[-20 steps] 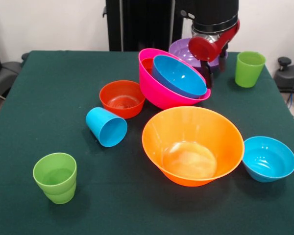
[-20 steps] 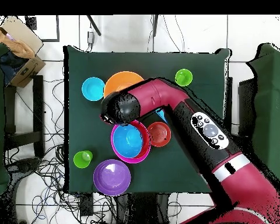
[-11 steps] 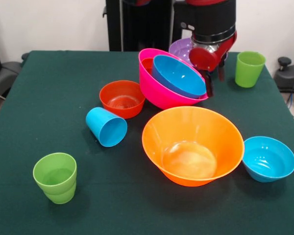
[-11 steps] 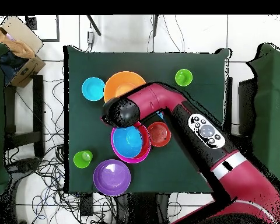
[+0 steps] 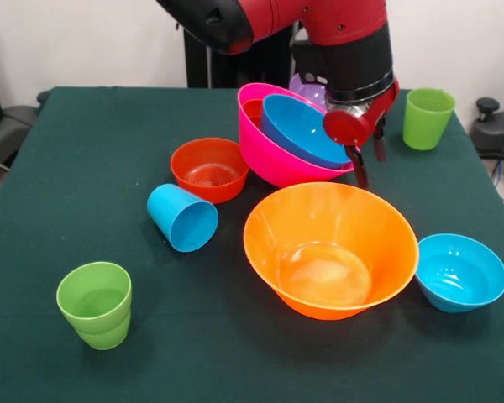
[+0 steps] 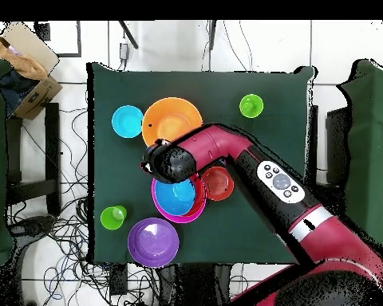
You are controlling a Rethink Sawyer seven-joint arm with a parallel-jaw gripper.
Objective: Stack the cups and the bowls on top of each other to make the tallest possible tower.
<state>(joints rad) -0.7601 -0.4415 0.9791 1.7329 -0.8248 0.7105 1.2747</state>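
Note:
My gripper will grab the large orange bowl (image 5: 329, 248) by its rim next, to build the tower of nested bowls.
A large pink bowl (image 5: 273, 159) leans tilted at the table's middle, with a blue bowl (image 5: 302, 130) nested in it and a red-orange rim (image 5: 252, 109) showing behind. My gripper (image 5: 368, 161) hangs open and empty by the pink bowl's right rim, just above the far rim of the large orange bowl (image 5: 329, 248). A purple bowl (image 5: 301, 84) is partly hidden behind the arm. A red-orange bowl (image 5: 208, 168) and a small blue bowl (image 5: 460, 270) stand alone. The sky-blue cup (image 5: 182, 217) lies on its side. Green cups (image 5: 95, 304) (image 5: 427, 117) stand upright.
From overhead, the arm's wrist (image 6: 167, 162) covers the gripper between the orange bowl (image 6: 171, 119) and the pink bowl (image 6: 156, 203). The purple bowl (image 6: 153, 241) sits close to the table's edge by the base. Chairs and cables surround the table.
The arm has come down from above the pink and orange bowls, and the gripper has dropped by the pink bowl's right side near the orange bowl. The bowls and cups have not moved.

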